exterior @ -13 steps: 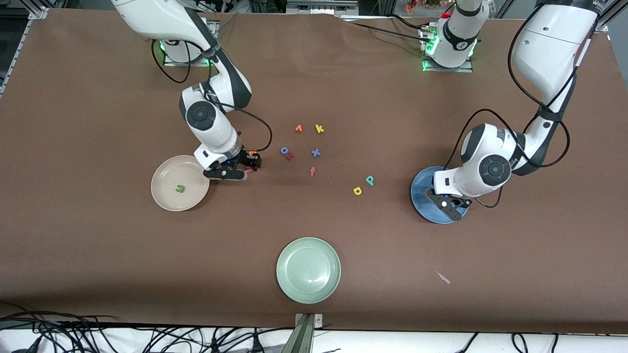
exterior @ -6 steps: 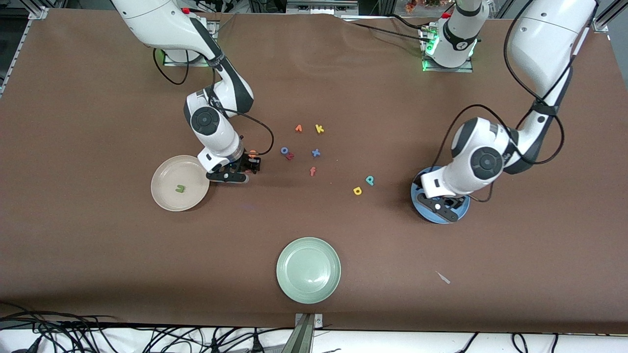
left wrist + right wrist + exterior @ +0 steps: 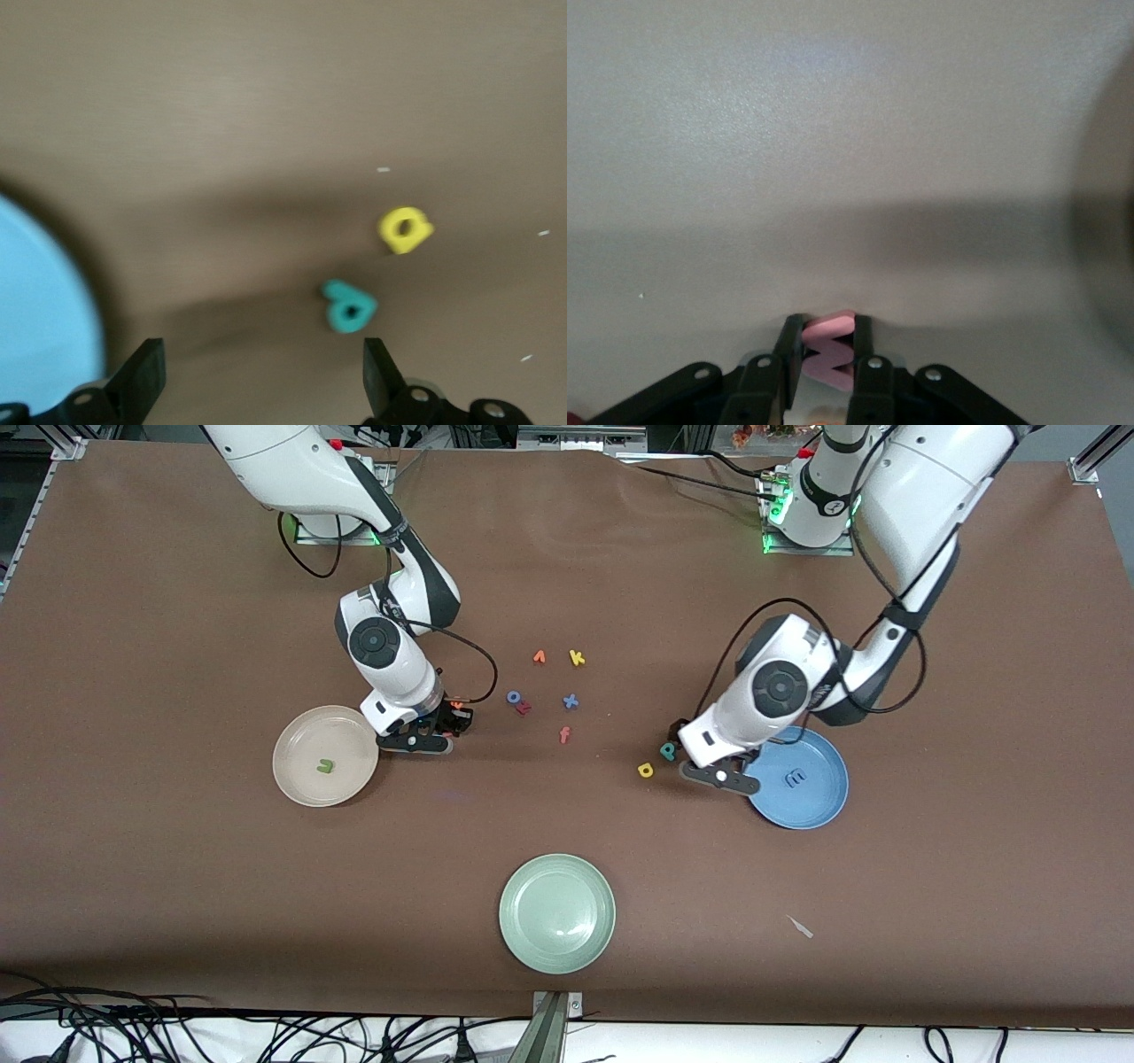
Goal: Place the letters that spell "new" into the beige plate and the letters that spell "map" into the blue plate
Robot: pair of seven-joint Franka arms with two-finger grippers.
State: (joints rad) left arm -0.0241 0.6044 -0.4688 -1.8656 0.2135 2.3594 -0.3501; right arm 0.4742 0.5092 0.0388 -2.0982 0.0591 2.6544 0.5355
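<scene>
The teal p lies beyond my left gripper's fingers in the left wrist view, so that gripper should lower about 4 cm and move about 3 cm across toward it next, before closing on it.
Beside the beige plate [image 3: 301,737], my right gripper [image 3: 450,724] sits low at the table, shut on the salmon w [image 3: 829,350], which stands pinched between the fingers [image 3: 790,347]. The orange e [image 3: 457,705] peeks out just past that hand. The olive n [image 3: 325,765] lies in the beige plate. The blue m [image 3: 795,778] lies in the blue plate [image 3: 819,802]. My left gripper [image 3: 694,757] hangs open between that plate and the teal p [image 3: 349,306], with nothing between its fingers [image 3: 146,376]. The yellow a [image 3: 404,229] lies beside the p.
Loose letters lie mid-table: an orange one [image 3: 539,657], yellow k [image 3: 577,658], blue o [image 3: 513,697], red z [image 3: 524,708], blue x [image 3: 570,701], salmon f [image 3: 564,734]. A pale green plate [image 3: 557,912] sits nearest the front camera. A white scrap [image 3: 800,926] lies near it.
My left gripper opened, left the blue m in the blue plate and swung toward the teal p. My right gripper closed on the salmon w beside the beige plate.
</scene>
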